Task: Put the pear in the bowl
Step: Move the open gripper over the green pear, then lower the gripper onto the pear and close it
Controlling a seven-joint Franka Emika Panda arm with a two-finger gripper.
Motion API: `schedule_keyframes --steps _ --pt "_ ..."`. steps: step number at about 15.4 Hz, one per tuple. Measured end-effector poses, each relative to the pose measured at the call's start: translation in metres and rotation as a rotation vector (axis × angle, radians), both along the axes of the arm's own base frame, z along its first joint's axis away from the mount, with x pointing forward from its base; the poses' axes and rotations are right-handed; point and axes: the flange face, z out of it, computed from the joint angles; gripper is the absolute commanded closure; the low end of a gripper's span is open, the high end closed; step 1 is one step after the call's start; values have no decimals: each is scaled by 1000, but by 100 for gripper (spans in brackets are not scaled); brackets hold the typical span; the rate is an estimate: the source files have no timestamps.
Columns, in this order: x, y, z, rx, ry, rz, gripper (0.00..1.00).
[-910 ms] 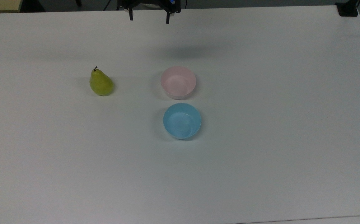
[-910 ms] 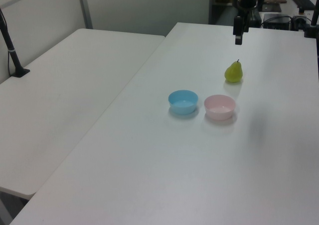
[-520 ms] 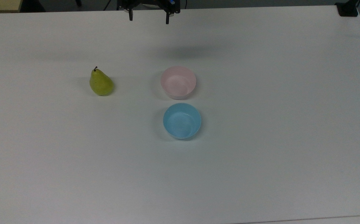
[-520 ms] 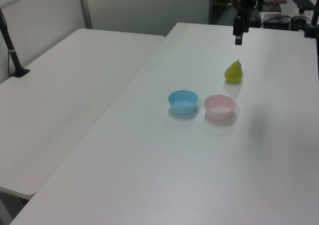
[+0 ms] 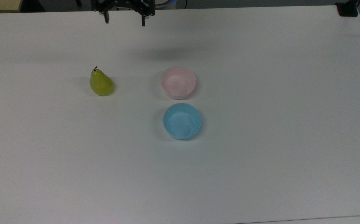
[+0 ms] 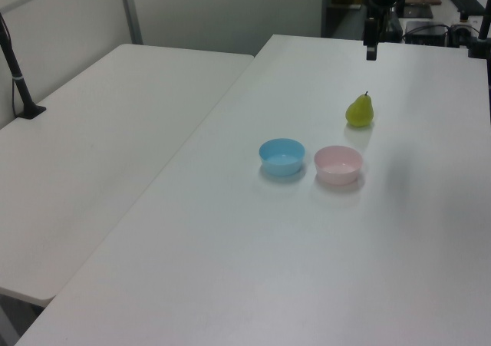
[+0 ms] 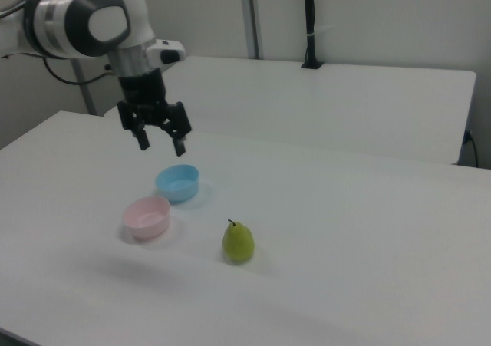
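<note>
My gripper grabs the yellow-green pear by its rounded body (image 6: 359,116) next, to set the pear in the bowl (image 6: 338,164).
A small yellow-green pear (image 5: 100,83) with a dark stem stands upright on the white table (image 5: 260,155), seen also in the left view (image 6: 359,110) and the right view (image 7: 238,242). The pale pink bowl (image 5: 178,82) sits empty to the pear's right in the top view, and shows again in the left view (image 6: 338,164) and the right view (image 7: 146,216). My gripper (image 5: 124,21) hangs open and empty high above the table's far edge, well away from the pear; the right view shows its spread fingers (image 7: 160,141), and the left view shows it edge-on (image 6: 371,51).
A light blue bowl (image 5: 182,120) of like size stands empty just in front of the pink one in the top view. A second white table (image 6: 100,131) adjoins on the left view's left. A dark post (image 7: 309,24) rises behind in the right view.
The gripper has shifted to the top view's left, toward the pear's side, still open and high. Pear and bowls have not moved.
</note>
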Motion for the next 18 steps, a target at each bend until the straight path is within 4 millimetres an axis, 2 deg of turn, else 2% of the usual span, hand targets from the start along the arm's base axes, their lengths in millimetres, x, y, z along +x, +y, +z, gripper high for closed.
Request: schedule_keyframes --steps 4,6,8,14,18 --pt "14 -58 -21 -3 -20 23 0" --pt "23 -82 -44 -4 -12 32 0" --pt "30 -97 -73 -3 6 39 0" --pt "48 -112 -155 4 63 41 0" --pt "54 -111 -194 3 64 52 1"
